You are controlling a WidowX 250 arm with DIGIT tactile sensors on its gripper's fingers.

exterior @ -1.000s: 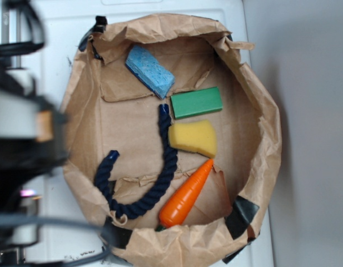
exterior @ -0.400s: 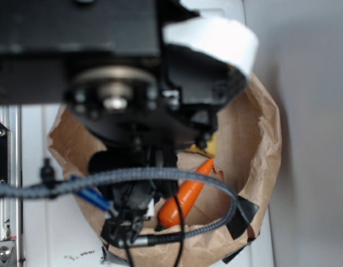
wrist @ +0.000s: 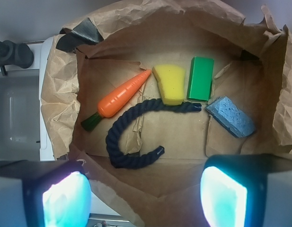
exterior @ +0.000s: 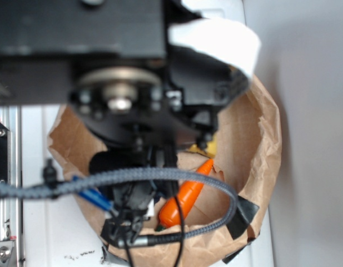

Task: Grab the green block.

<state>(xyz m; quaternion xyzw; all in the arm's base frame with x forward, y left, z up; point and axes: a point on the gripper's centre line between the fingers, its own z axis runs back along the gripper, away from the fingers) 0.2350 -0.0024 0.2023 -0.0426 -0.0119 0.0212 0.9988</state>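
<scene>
The blue sponge crowds one end of the green block. My gripper needs to reach the block and grab it across its loose end (wrist: 202,67), where the fingers have room.
The green block (wrist: 201,78) lies flat inside a brown paper bag (wrist: 60,118), between a yellow sponge wedge (wrist: 170,84) and a light-blue sponge (wrist: 230,117). My gripper (wrist: 145,198) hovers high above the bag's near edge, open, with nothing between its glowing pads (wrist: 65,201). The block is far ahead of the fingers, up and to the right in the wrist view. In the exterior view the arm (exterior: 121,100) fills the frame and hides the green block.
An orange carrot (wrist: 123,95) (exterior: 185,194) lies left of the yellow sponge. A dark blue rope (wrist: 136,135) curls across the bag's floor. The bag's crumpled walls (exterior: 254,144) rise all round. A white surface (wrist: 18,113) lies to the left.
The arm swung in from the left over the bag a second ago and now covers most of the exterior view. Since 0.4 s ago it has barely shifted.
</scene>
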